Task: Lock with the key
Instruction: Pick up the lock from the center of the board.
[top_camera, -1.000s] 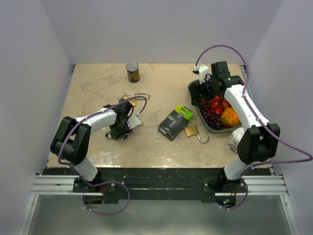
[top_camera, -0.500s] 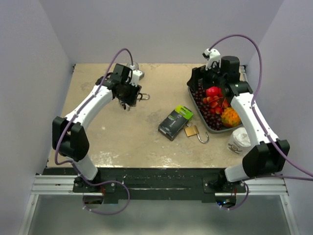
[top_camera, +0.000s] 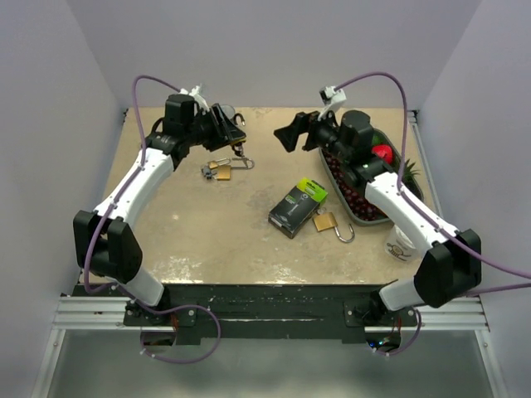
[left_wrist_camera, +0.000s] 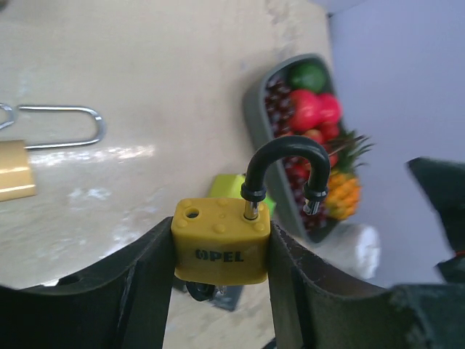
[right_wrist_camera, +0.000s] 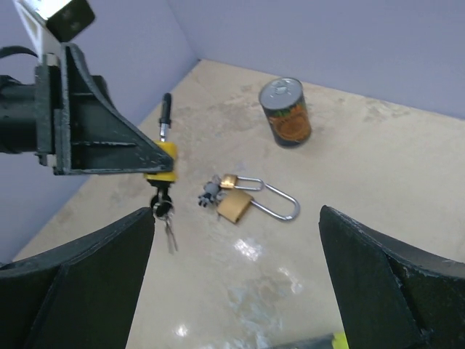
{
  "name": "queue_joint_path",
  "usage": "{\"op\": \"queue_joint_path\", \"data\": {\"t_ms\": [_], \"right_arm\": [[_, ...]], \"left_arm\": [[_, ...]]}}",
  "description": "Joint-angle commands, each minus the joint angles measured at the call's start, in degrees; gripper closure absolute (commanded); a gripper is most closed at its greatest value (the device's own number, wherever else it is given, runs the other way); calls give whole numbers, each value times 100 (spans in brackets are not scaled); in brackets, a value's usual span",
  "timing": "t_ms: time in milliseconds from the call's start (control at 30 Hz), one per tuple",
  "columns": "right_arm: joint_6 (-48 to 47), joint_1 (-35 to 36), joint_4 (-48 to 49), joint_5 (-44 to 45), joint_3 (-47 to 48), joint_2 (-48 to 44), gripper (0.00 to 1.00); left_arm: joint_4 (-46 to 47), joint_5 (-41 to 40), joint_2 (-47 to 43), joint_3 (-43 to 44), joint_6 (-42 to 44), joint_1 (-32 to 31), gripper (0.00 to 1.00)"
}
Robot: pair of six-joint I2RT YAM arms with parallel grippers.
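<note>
Next, my right gripper grabs the padlock's body by its broad sides to lock the padlock, as this leaves the black shackle free for my left gripper.
My left gripper [left_wrist_camera: 221,229] is shut on a yellow padlock [left_wrist_camera: 218,254] and holds it up in the air over the back left of the table [top_camera: 235,133]. The black shackle [left_wrist_camera: 285,163] stands open, one leg out of the body. A key on a ring [right_wrist_camera: 163,212] hangs from the underside of the padlock [right_wrist_camera: 160,161]. My right gripper [right_wrist_camera: 236,212] is open and empty. It faces the left gripper from the right [top_camera: 290,137], a short gap away.
Two brass padlocks with keys [top_camera: 220,168] lie on the table below the left gripper. Another brass padlock [top_camera: 325,221] lies by a green and black box [top_camera: 297,206]. A can [right_wrist_camera: 285,113] stands at the back. A fruit tray [top_camera: 362,217] and a white cup [top_camera: 401,240] are at the right.
My left gripper has lifted the yellow padlock from the front left of the table to the back. My right gripper has swung left from over the fruit tray toward it.
</note>
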Motion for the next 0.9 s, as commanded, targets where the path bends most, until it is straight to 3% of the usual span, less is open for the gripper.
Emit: {"op": "queue_joint_path", "data": {"t_ms": [0, 367, 867], "right_arm": [[406, 538, 1121, 574, 222, 307, 1], [-121, 1540, 1612, 1462, 390, 905, 3], [-772, 1831, 2369, 2306, 724, 1574, 31]], "left_arm": [[1202, 491, -240, -244, -1974, -13, 100], [974, 394, -161, 116, -2608, 4, 100], [1975, 1300, -205, -121, -3434, 189, 100]]}}
